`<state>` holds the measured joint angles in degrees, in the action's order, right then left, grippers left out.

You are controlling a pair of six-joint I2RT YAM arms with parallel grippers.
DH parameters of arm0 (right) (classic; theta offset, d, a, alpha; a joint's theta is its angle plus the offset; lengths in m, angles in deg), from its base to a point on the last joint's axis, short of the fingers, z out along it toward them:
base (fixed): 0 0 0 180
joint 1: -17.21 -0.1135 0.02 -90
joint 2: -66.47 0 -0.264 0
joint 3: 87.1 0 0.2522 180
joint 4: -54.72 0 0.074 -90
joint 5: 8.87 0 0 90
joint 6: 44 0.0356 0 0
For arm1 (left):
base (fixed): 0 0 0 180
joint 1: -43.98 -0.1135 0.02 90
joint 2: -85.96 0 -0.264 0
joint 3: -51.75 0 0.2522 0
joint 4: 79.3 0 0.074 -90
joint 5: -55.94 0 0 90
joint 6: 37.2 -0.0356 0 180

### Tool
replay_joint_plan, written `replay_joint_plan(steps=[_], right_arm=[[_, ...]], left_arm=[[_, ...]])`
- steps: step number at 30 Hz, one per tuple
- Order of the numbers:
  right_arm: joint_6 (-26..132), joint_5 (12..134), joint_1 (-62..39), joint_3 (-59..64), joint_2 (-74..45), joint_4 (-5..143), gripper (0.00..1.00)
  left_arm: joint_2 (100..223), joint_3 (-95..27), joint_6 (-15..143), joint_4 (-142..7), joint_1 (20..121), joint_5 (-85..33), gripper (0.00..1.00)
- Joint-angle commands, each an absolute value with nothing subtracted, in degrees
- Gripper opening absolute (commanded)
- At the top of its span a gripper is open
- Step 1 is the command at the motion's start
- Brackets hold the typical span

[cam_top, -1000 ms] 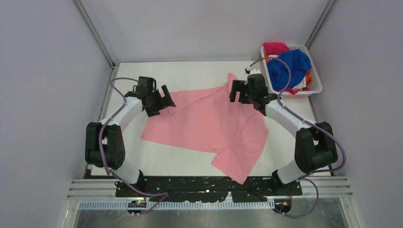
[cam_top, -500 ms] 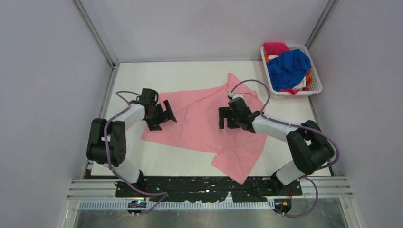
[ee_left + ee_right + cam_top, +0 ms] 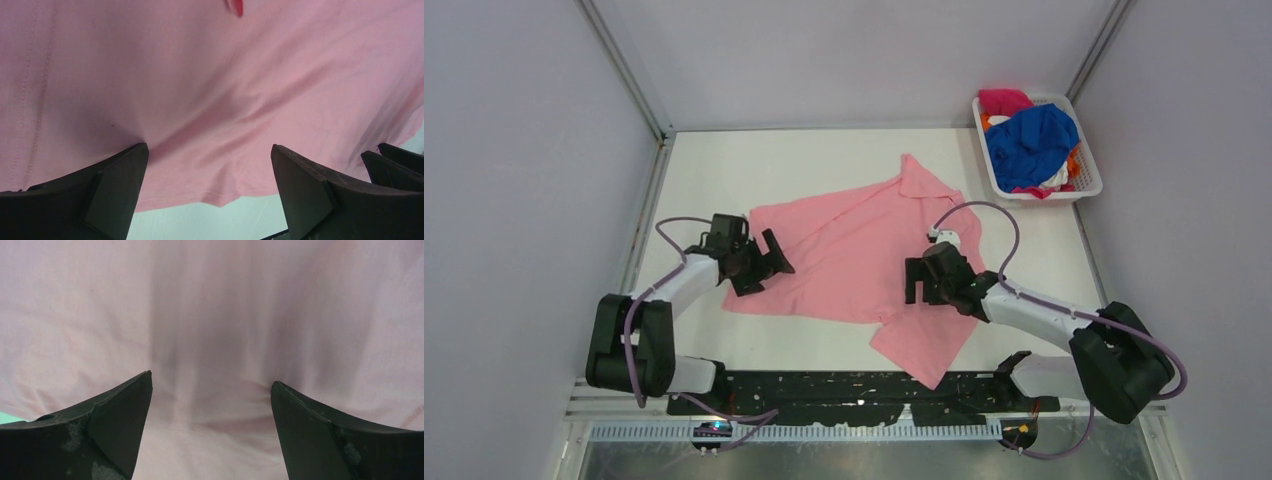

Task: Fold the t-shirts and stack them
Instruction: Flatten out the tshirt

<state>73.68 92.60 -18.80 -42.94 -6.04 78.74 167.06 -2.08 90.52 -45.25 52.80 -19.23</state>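
Note:
I need to grab the light pink t-shirt (image 3: 854, 250) by its hem edge with my left gripper next, to pull that end of the t-shirt out flat for folding.
A light pink collared t-shirt (image 3: 854, 250) lies spread on the white table, collar end toward the right. My left gripper (image 3: 769, 262) is open, low over the shirt's left edge; the left wrist view shows the pink hem (image 3: 220, 195) between its fingers (image 3: 115, 185). My right gripper (image 3: 914, 280) is open, pressed low on the shirt's right part near the sleeve; its wrist view shows only pink cloth (image 3: 210, 340) between the fingers (image 3: 120, 415). Royal blue (image 3: 1032, 140), magenta (image 3: 1004, 100), orange and white shirts lie heaped in the basket.
The white mesh basket (image 3: 1088, 185) stands at the back right corner of the table. Grey walls and metal posts close in the table on three sides. The arm bases sit on a black rail (image 3: 864, 395) at the near edge.
Both grippers have moved toward the near edge, dragging over the pink shirt. The shirt's left side has shifted nearer and its back sleeve now lies flatter.

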Motion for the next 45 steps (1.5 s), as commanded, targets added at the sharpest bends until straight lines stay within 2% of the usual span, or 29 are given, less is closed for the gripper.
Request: replay_joint_plan(steps=[1,8,12,16,20,24,29,36,45], right_arm=[[76.84,93.01,-19.40,-46.48,0.62,82.37,0.96],[78.75,88.91,-19.79,-51.03,8.75,85.85,0.95],[75.85,91.21,-19.79,-48.08,10.12,85.86,0.95],[73.02,90.85,-19.79,-44.09,9.59,85.18,0.95],[71.25,90.15,-19.79,-42.92,7.85,83.68,0.96],[70.87,90.67,-19.78,-42.94,5.07,82.33,0.95],[71.00,90.08,-19.65,-43.39,1.30,80.89,0.95],[71.51,90.73,-19.56,-43.82,-0.88,80.33,0.95],[71.56,91.38,-19.40,-44.68,-0.32,80.53,0.95]], left_arm=[[161.89,8.32,93.64,-36.01,54.64,-19.49,1.00],[150.23,11.38,96.18,-31.21,56.37,-23.06,1.00],[147.21,6.25,95.55,-30.14,56.46,-24.42,1.00],[149.50,-0.84,94.14,-30.84,56.65,-26.62,0.98],[156.37,-7.29,92.81,-30.94,56.64,-28.47,0.88],[164.79,-11.33,92.19,-32.70,56.77,-25.89,0.67],[171.30,-14.83,91.74,-32.37,56.99,-27.74,0.47],[176.13,-17.11,91.74,-31.70,57.16,-30.94,0.38],[181.08,-20.11,91.92,-32.10,57.16,-32.17,0.34]])
